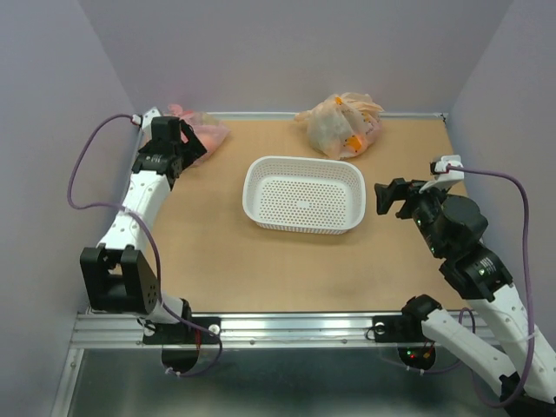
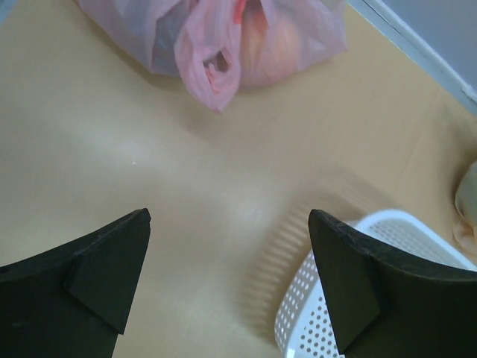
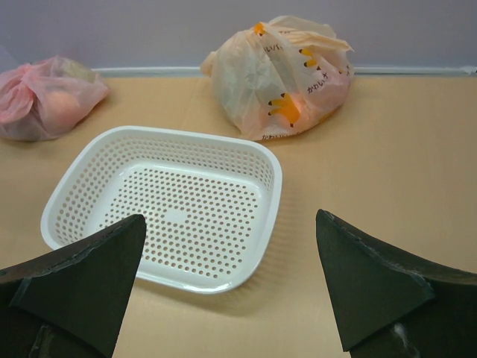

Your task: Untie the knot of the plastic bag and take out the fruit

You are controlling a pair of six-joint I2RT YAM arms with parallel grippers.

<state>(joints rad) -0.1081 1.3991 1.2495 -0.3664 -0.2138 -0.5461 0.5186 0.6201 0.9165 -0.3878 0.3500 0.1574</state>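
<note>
My left gripper takes hold of the pink plastic bag (image 2: 214, 80) by the gathered plastic at its knot next, so it can drag the bag from the far corner to where both grippers can work on it.
The pink plastic bag (image 1: 206, 131) lies at the table's far left corner, tied shut; it also shows in the left wrist view (image 2: 298, 37) and the right wrist view (image 3: 46, 104). Its knot (image 2: 212, 71) of twisted handle loops points toward my left gripper. Fruit (image 2: 262, 39) shows only as blurred orange-pink shapes through the plastic. My left gripper (image 1: 189, 149) (image 2: 229, 218) is open and empty, hovering just short of the bag. My right gripper (image 1: 387, 198) (image 3: 231, 218) is open and empty at the right, facing the basket.
A white perforated basket (image 1: 304, 162) (image 3: 274, 177) (image 2: 387, 224) sits mid-table with nothing in it. An orange-beige bag (image 1: 340, 123) (image 3: 279, 74) of fruit lies at the back centre-right. Purple walls close in the left, back and right sides.
</note>
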